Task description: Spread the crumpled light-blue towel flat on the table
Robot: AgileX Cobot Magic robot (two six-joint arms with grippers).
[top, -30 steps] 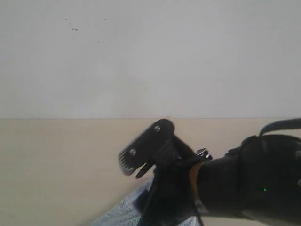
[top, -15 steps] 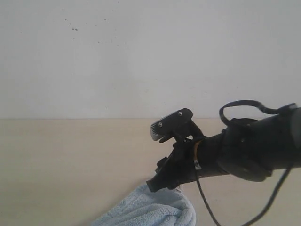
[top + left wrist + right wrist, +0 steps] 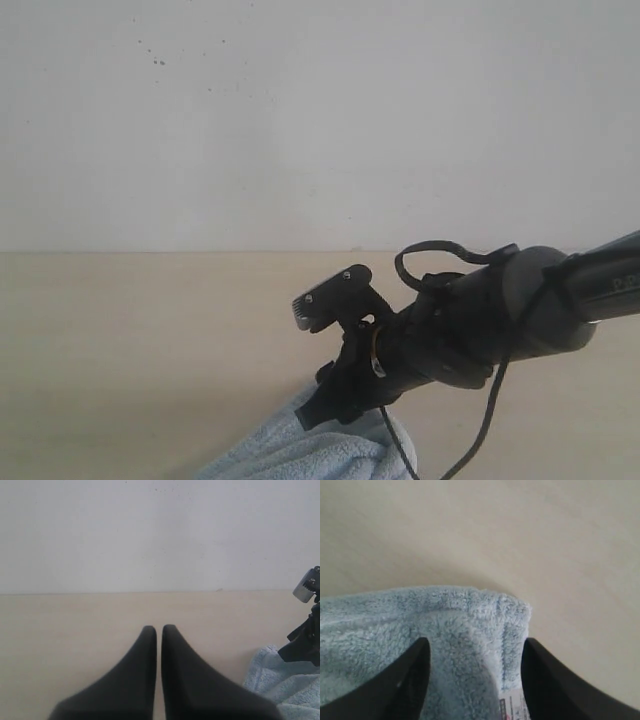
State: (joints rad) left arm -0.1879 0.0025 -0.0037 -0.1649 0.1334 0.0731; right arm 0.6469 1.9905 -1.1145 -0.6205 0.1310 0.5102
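Observation:
The crumpled towel (image 3: pixel 310 457) needs to be spread flat, so my right gripper should next pick up the light-blue towel by its corner with the white tag.
The light-blue towel (image 3: pixel 290 455) lies bunched at the bottom edge of the exterior view on the beige table (image 3: pixel 120 350). My right gripper (image 3: pixel 310 362) reaches in from the right and stands open, one finger low at the towel's top and the other raised behind it. In the right wrist view the towel (image 3: pixel 465 630) fills the gap between the open right gripper (image 3: pixel 474 642) fingers, with the hemmed corner and its white tag (image 3: pixel 512 707) near one finger. My left gripper (image 3: pixel 159 630) is shut on nothing, above bare table (image 3: pixel 75 625), left of the towel (image 3: pixel 285 685).
A white speckled wall (image 3: pixel 320 120) rises behind the table's far edge. The right arm's black body and looping cable (image 3: pixel 470 330) hang over the right half of the table. The right arm's fingers (image 3: pixel 305 640) show at the edge of the left wrist view.
The right arm has swung away from the camera, then shifted left and down onto the towel's top. More of the towel shows than a second ago.

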